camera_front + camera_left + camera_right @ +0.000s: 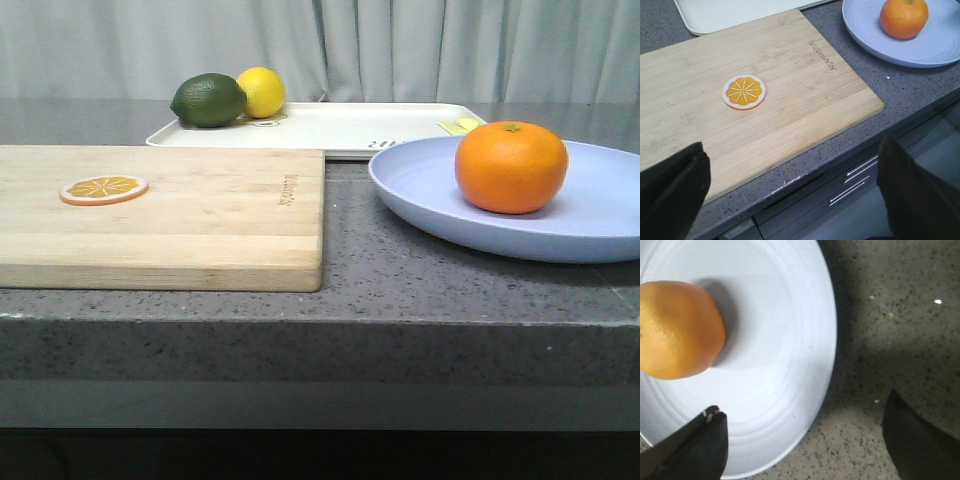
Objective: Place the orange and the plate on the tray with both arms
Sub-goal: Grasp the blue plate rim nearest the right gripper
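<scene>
The plate's rim (815,415) isn't between my right gripper's spread fingers yet; they are still too high above it, so my right gripper needs to move down about 4 cm before closing on the rim.
The orange (511,166) sits on the pale lavender-blue plate (590,225) at the right of the counter. Both also show in the left wrist view, the orange (903,18) on the plate (940,45), and in the right wrist view, the orange (677,330) on the plate (780,365). The cream-white tray (340,128) lies behind them; its corner shows in the left wrist view (725,15). My left gripper (792,195) is open and empty above the counter's front edge. My right gripper (805,440) is open and empty above the plate's rim. Neither gripper shows in the front view.
A wooden cutting board (200,215) with a flat orange slice (104,189) lies at the left. A green avocado (209,100) and a yellow lemon (262,91) rest on the tray's far left end. Drawers (860,180) sit below the counter's front edge.
</scene>
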Robot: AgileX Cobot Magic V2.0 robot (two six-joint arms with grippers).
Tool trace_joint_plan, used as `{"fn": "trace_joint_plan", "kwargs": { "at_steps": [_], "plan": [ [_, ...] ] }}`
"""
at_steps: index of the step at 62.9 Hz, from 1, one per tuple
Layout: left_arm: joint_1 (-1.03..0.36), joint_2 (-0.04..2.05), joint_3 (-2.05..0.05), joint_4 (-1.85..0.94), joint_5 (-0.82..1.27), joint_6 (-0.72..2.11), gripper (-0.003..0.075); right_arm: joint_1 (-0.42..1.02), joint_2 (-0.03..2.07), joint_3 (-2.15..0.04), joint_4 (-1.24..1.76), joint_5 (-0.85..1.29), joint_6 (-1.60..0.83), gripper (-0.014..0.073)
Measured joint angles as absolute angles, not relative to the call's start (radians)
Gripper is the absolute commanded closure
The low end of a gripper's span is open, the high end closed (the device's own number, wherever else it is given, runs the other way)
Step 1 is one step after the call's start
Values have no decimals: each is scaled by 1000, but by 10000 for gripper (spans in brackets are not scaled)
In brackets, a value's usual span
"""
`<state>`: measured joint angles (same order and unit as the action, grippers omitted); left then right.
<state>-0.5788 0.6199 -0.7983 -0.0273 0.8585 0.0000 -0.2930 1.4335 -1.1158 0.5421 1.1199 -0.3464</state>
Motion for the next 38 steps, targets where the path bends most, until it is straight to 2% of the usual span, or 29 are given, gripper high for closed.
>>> {"fn": "trace_joint_plan", "kwargs": {
  "at_steps": [29,32,38],
  "plan": [
    [-579,620,-798,-28,859,0,61,-293,1585,-1116,680,1047,-416,-34],
    [-579,620,-798,-28,859,0,61,-293,1593,-1116,683,1043,-418,-4],
    [-579,620,-798,-28,859,0,61,-293,1600,-1116,685,1037,-421,134]
  ]
}}
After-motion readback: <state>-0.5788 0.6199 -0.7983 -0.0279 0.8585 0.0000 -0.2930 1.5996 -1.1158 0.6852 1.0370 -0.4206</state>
